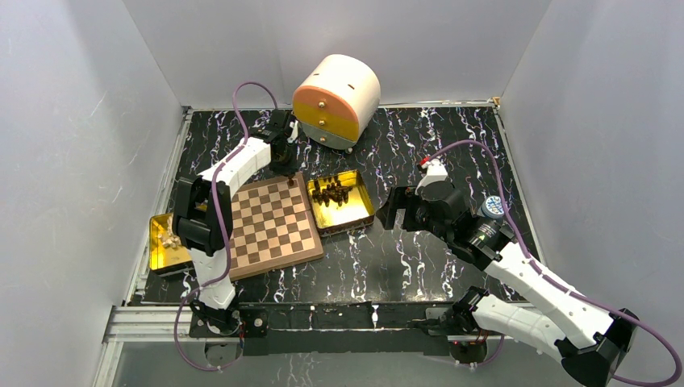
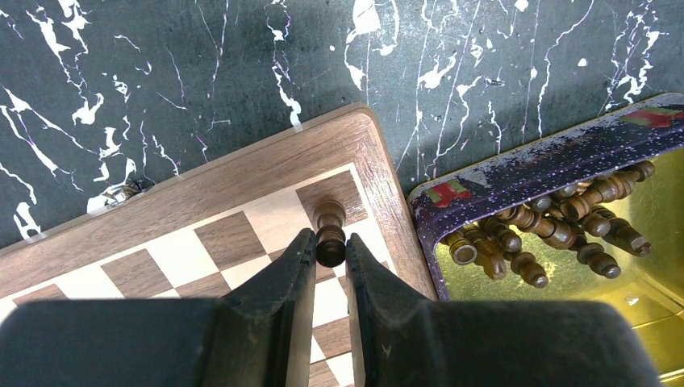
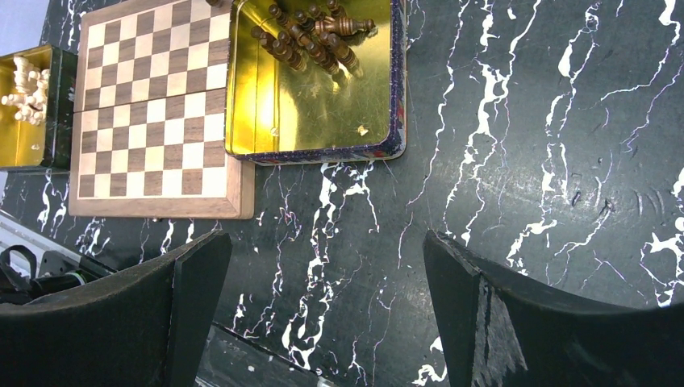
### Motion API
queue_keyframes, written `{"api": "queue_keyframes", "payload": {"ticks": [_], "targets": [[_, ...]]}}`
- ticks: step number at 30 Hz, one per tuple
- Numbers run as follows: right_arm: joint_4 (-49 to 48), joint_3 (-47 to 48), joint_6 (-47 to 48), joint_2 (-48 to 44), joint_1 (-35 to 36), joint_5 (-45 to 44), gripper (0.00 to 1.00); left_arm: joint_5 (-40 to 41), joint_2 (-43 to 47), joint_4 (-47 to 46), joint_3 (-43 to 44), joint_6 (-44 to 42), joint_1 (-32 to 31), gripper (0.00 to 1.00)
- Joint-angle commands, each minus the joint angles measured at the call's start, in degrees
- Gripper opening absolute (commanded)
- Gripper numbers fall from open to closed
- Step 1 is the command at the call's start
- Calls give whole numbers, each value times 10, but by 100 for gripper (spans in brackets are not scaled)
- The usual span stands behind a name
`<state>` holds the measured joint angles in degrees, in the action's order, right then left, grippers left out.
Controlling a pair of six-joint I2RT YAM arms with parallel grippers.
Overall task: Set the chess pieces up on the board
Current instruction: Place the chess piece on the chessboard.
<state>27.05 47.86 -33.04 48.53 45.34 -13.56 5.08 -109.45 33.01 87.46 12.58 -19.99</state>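
My left gripper opens now, since the dark brown chess piece [image 2: 329,234] has its base on the dark corner square and would stay upright.
The wooden checkered board [image 1: 270,226] lies left of centre; it also shows in the left wrist view [image 2: 266,165] and the right wrist view [image 3: 145,105]. My left gripper [image 2: 330,248] is shut on a dark brown chess piece [image 2: 329,234], whose base stands on the dark corner square at the board's far right corner [image 1: 289,179]. Several more dark pieces [image 2: 556,222] lie in a gold tin [image 1: 340,201] just right of the board, also seen in the right wrist view [image 3: 310,36]. My right gripper [image 3: 327,266] is wide open and empty above bare tabletop, right of the tin [image 1: 389,208].
A second gold tin [image 1: 167,243] with pale pieces [image 3: 28,89] sits at the board's left. A white and orange drum-shaped box [image 1: 337,98] stands at the back. Grey walls enclose the black marbled table [image 1: 403,258].
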Motion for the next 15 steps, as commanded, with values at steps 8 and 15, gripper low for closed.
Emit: {"api": "queue_keyframes", "payload": {"ticks": [8,15], "targets": [[-13,-1,-5,-1,-1,-12,99,-11,3,-9,-13,-10,-1,17],[-11,-3,-5,-5,0,-14,99,-11,6,-10,-13,-9,-1,27]]}}
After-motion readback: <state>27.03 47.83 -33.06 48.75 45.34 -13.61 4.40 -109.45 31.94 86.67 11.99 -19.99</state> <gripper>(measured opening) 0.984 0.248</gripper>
